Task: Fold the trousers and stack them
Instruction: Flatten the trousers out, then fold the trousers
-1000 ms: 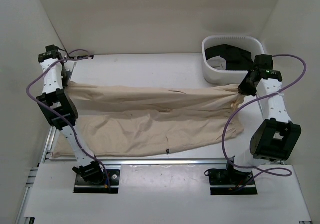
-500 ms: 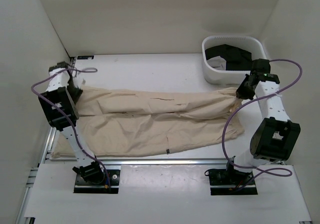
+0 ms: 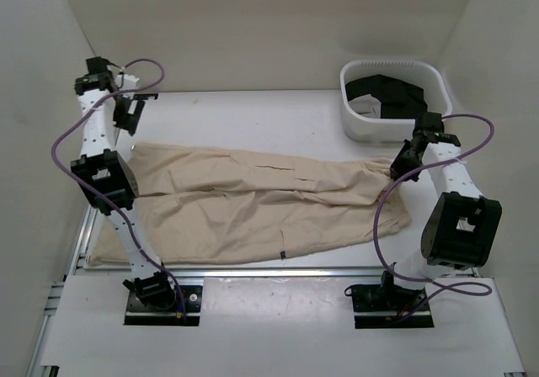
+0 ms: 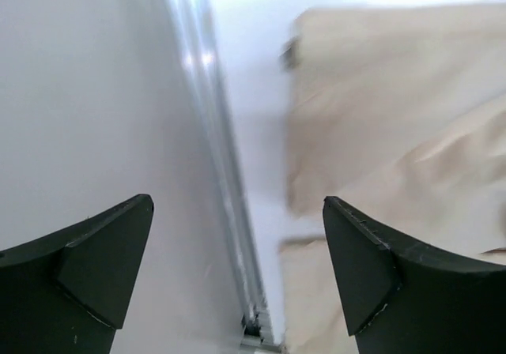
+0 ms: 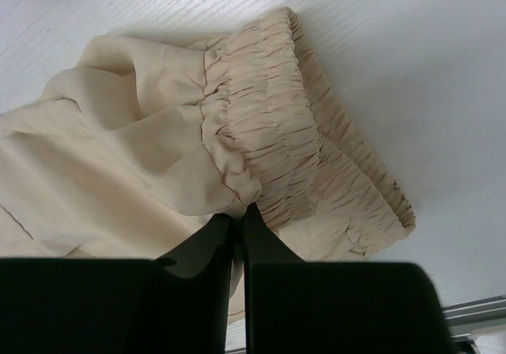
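Observation:
The robot's left gripper should next grab the beige trousers' back leg by its end corner [image 3: 141,150] [image 4: 310,34], opposite the trousers' elastic band, to fold it lengthwise over the front leg.
The beige trousers [image 3: 253,200] lie lengthwise across the table, legs to the left, folded over themselves. My left gripper [image 3: 128,112] hangs open above the table's back left corner, clear of the cloth. In the left wrist view its fingers [image 4: 237,204] stand wide apart with nothing between them, and the trousers' left end [image 4: 395,117] lies below to the right. My right gripper [image 3: 398,168] is at the trousers' right end. In the right wrist view it [image 5: 237,212] is shut on the cloth just under the gathered elastic band [image 5: 261,133].
A white basket [image 3: 358,116] holding black garments [image 3: 392,91] stands at the back right, just behind my right gripper. A metal rail [image 4: 229,212] runs along the table's left edge, another [image 3: 269,272] along the front. White walls enclose the table.
My left gripper opened, let go of the trousers and rose toward the back left. The lifted far edge dropped flat on the table. My right gripper sank slightly, still shut on the cloth.

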Available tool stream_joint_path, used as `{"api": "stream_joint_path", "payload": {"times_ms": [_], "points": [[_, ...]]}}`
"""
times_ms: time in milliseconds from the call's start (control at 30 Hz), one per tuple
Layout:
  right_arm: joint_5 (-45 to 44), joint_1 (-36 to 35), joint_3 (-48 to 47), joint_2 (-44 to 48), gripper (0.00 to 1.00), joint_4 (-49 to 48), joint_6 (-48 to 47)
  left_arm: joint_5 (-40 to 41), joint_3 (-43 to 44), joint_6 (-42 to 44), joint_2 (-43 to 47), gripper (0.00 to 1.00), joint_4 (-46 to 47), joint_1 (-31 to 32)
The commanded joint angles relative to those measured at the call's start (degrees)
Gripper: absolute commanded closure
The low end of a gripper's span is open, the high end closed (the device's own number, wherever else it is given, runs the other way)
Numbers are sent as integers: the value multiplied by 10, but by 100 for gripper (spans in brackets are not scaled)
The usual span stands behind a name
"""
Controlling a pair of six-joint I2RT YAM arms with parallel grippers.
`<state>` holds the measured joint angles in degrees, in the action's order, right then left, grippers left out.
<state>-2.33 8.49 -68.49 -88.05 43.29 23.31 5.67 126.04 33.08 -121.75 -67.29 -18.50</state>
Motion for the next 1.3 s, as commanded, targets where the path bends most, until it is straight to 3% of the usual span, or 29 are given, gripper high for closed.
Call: {"api": "stream_joint_path", "payload": {"times_ms": [0, 67, 267, 600, 833, 867, 900, 933, 1067, 1200, 1267], "points": [[11, -3, -4, -19, 100, -12, -11, -46, 18, -27, -96, 0, 5, 43], [11, -3, -17, -34, 100, -6, -16, -90, 42, -53, -127, 0, 11, 44], [11, -3, -46, -62, 100, 7, -21, -85, 42, -122, -181, 0, 81, 37], [6, -3, -72, -63, 100, 18, -27, -4, -40, -147, -140, 0, 134, 27], [11, -3, -60, -69, 100, 7, -27, -108, -40, -121, -193, 2, 134, 26], [11, -3, -60, -75, 100, 7, -27, -124, -45, -115, -193, 19, 129, 26], [11, -3, -68, -75, 100, 1, -27, -138, -51, -115, -193, 69, 129, 26], [11, -3, -81, -89, 100, 1, -32, -146, -51, -115, -193, 86, 129, 26], [-6, -3, -146, -116, 100, 2, -38, -122, 19, -121, -165, 86, 129, 19], [1, 8, -204, -123, 100, 8, -43, -100, 84, -121, -77, 86, 156, 6], [11, 8, -205, -101, 100, 0, -43, -89, 56, -99, 15, 86, 188, -8]]}}
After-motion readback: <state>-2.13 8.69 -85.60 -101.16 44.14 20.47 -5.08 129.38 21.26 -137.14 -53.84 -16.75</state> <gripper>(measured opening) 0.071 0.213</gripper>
